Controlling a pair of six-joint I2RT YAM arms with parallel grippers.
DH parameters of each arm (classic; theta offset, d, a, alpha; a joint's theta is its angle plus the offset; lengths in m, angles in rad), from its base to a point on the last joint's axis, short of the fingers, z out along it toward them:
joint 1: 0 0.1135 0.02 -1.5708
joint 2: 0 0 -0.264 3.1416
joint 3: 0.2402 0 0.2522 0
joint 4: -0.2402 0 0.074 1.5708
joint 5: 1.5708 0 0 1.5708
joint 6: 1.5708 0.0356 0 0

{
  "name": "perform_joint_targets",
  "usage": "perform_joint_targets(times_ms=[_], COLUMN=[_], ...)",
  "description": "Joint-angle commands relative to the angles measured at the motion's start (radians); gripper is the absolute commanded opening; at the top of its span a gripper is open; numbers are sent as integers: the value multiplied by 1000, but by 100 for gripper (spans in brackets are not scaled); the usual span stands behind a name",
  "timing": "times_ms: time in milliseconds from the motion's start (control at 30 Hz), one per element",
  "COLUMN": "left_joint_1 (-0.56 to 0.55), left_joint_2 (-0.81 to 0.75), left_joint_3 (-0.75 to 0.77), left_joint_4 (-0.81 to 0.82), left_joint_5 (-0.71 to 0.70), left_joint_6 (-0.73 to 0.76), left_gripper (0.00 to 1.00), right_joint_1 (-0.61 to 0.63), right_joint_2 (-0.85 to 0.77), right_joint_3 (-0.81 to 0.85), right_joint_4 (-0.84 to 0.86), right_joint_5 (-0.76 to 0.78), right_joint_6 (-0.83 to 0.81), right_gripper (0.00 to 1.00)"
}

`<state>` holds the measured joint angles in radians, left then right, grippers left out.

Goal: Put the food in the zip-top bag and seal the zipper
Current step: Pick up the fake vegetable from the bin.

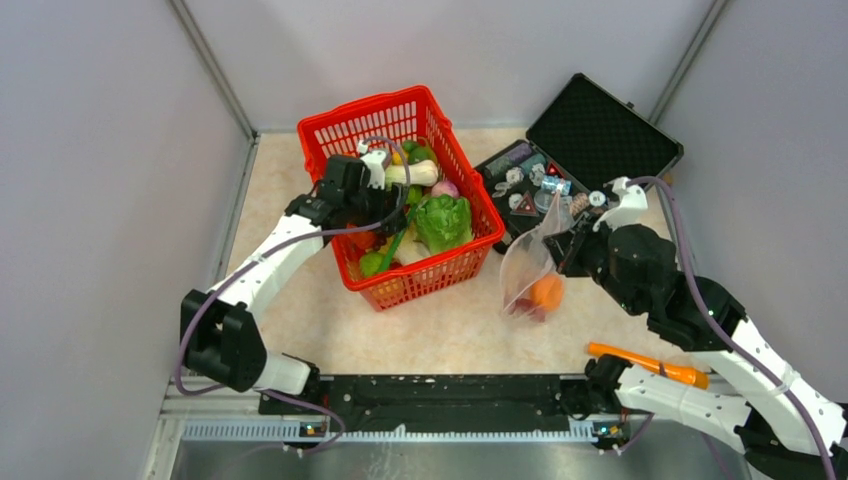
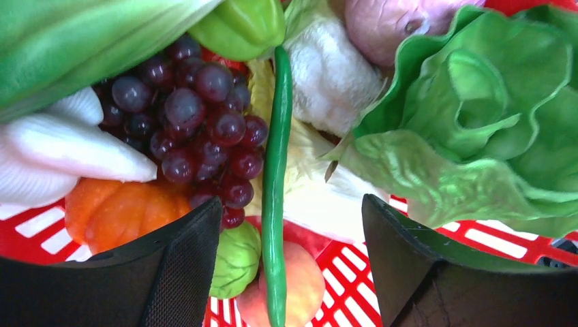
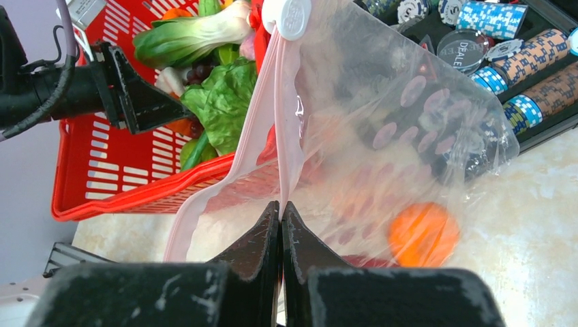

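Note:
The green lettuce's body has to stay free to enter the zip-top bag (image 1: 527,270), so the left gripper will next grab the lettuce by its ruffled outer leaf edge (image 1: 425,236).
My left gripper (image 2: 292,204) is open and low inside the red basket (image 1: 400,115), empty. A long green pod (image 2: 276,204) lies between its fingers, with purple grapes (image 2: 198,129), an orange pumpkin (image 2: 116,211) and a peach (image 2: 300,286) around it. Green lettuce (image 2: 477,136) lies to the right. My right gripper (image 3: 281,208) is shut on the pink zipper strip (image 3: 272,122) of the clear zip-top bag (image 3: 382,136), holding it up beside the basket. The bag (image 1: 527,270) holds an orange round (image 3: 422,235) and a red piece (image 3: 354,260). Its mouth gapes toward the basket.
An open black case (image 1: 590,135) with poker chips (image 3: 538,61) stands behind the bag at the back right. An orange carrot-like piece (image 1: 648,363) lies near the right arm's base. Grey walls close the left, back and right sides.

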<state>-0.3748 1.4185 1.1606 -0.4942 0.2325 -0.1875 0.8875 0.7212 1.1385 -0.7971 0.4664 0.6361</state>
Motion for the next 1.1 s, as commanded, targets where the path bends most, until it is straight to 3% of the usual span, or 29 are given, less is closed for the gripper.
perform_joint_targets(times_ms=[0,233,433,600,733,900,1067], left_joint_1=[0,2,2,-2,-12,-35,-83], left_joint_2=[-28,-186,-290,-206,-133,-55,18], left_joint_3=[5,-54,-147,-139,-141,-93,-75], left_joint_4=[121,241,422,436,463,463,473], left_joint_5=[1,-30,261,430,385,454,437], left_joint_6=[-27,-68,-73,-119,-136,-116,-59], left_gripper=[76,86,95,99,99,99,99], right_joint_1=[1,2,1,1,1,1,2], right_joint_2=[-2,3,19,19,13,14,17], right_joint_3=[2,-2,13,21,9,1,2], right_joint_4=[35,26,11,4,10,23,41], right_joint_5=[-2,8,51,53,41,23,5], right_joint_6=[-11,0,-6,-11,1,3,-4], right_gripper=[0,0,0,0,0,0,0])
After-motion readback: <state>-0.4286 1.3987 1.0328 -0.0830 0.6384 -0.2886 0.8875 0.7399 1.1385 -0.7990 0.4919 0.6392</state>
